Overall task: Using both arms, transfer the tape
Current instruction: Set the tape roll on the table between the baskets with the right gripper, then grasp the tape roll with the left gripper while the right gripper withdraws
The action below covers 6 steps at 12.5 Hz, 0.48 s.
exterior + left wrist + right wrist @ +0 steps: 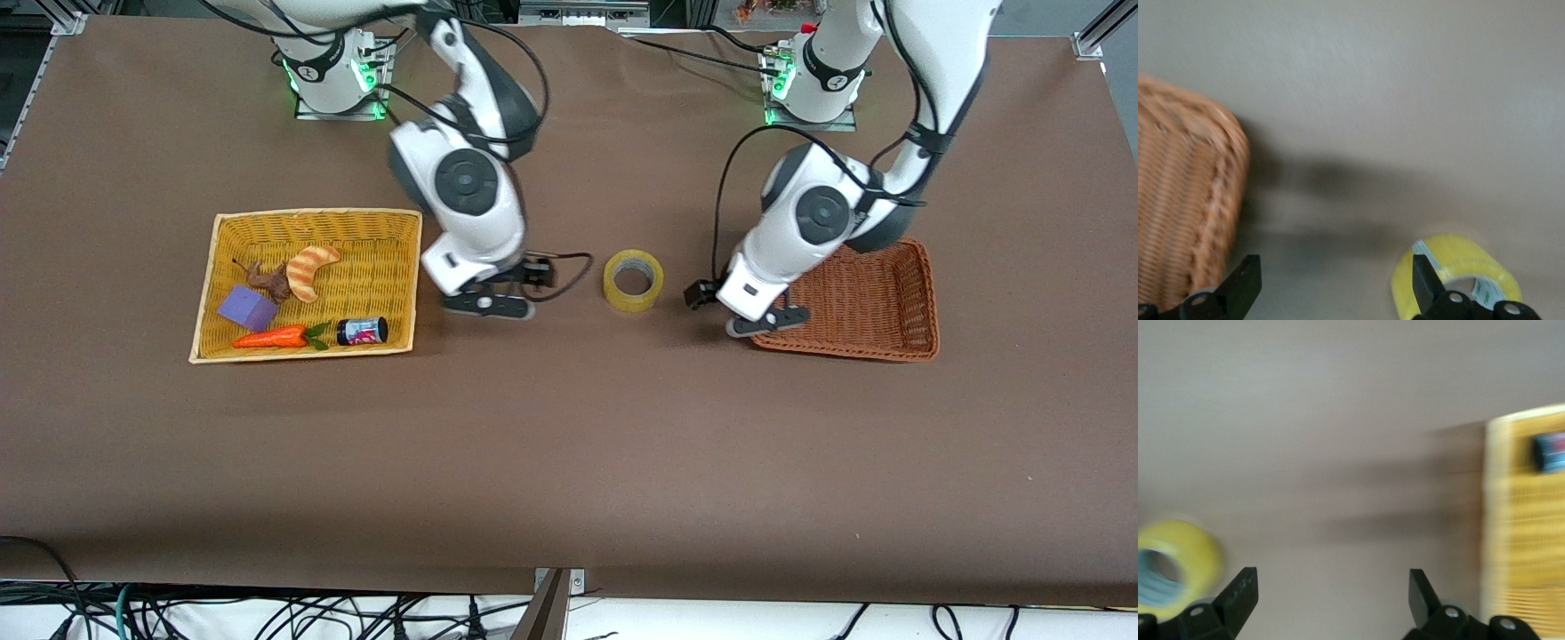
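Note:
The left gripper grabs the tape by its yellow ring wall [653,282] next, to transfer the tape into the orange-brown basket [869,304].
The tape [633,281], a yellowish roll with a grey core, lies flat on the brown table between the two baskets. My right gripper [489,306] is low over the table between the yellow basket and the tape, open and empty. In the right wrist view the gripper [1331,597] has bare table between its fingers and the tape [1178,567] off to one side. My left gripper [766,320] is low at the edge of the orange-brown basket, open and empty. In the left wrist view the gripper [1336,280] has the tape [1458,277] just outside one finger.
A yellow wicker basket [222,267] toward the right arm's end holds a croissant toy [309,269], a purple block [248,308], a carrot [271,338] and a small can [362,332]. An empty orange-brown basket [889,302] stands toward the left arm's end.

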Each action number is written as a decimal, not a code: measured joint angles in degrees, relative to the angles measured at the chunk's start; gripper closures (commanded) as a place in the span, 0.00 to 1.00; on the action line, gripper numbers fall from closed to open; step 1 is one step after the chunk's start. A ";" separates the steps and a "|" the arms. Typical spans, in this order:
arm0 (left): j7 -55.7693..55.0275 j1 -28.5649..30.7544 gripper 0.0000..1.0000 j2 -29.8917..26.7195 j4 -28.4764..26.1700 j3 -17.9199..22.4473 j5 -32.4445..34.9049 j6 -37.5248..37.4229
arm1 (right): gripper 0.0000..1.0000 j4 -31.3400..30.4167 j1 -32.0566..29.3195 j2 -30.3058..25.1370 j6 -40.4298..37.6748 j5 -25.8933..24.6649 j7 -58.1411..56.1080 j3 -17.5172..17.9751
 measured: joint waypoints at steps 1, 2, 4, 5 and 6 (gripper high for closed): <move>-4.55 -0.51 0.00 0.03 -0.78 -1.58 2.46 0.26 | 0.00 -0.11 -0.09 -1.65 -5.29 0.00 -7.68 -4.27; -8.40 -1.20 0.00 0.20 -1.23 -2.95 4.44 0.44 | 0.00 -0.24 -0.29 -2.65 -9.30 0.01 -15.45 -8.54; -15.47 -3.31 0.00 1.27 -1.47 -4.19 9.34 1.03 | 0.00 -0.47 -0.56 -3.65 -14.29 0.04 -27.80 -16.54; -18.51 -4.47 0.00 2.25 -1.52 -4.27 11.54 1.76 | 0.00 -0.52 -0.64 -4.19 -15.87 0.16 -31.48 -19.83; -21.12 -5.59 0.00 3.51 -1.56 -4.29 13.92 2.49 | 0.00 -0.52 -0.69 -5.04 -17.30 0.35 -33.26 -22.39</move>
